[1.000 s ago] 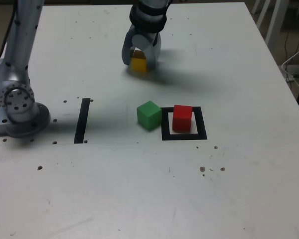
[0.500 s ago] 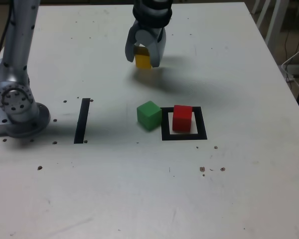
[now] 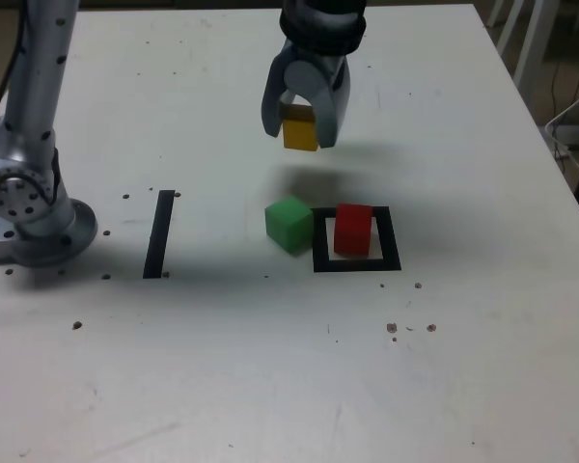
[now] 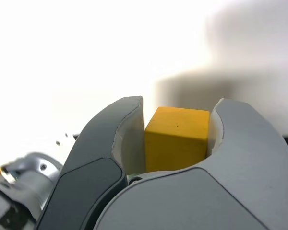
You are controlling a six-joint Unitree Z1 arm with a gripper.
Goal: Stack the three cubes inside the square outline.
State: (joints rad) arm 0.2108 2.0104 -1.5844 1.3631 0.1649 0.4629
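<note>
The yellow cube would miss the red cube and drop if I opened now, so I should first move it about 12 cm across, over the red cube, and lower it about 2 cm.
My gripper point(image 3: 300, 132) is shut on the yellow cube point(image 3: 300, 131) and holds it clear of the table, behind the other two cubes. In the wrist view the yellow cube point(image 4: 176, 138) sits clamped between the two grey fingers point(image 4: 108, 143). The red cube point(image 3: 353, 229) stands inside the black square outline point(image 3: 390, 251). The green cube point(image 3: 289, 223) rests on the table just outside the outline, at the exterior view's left of the red one.
A straight black strip point(image 3: 159, 233) lies on the white table at the exterior view's left. The arm's grey base point(image 3: 34, 217) stands beside it. Small dark specks point(image 3: 409, 326) dot the table in front of the outline.
The gripper has risen with the yellow cube and moved toward the exterior view's right and nearer the red and green cubes. Those two have not moved.
</note>
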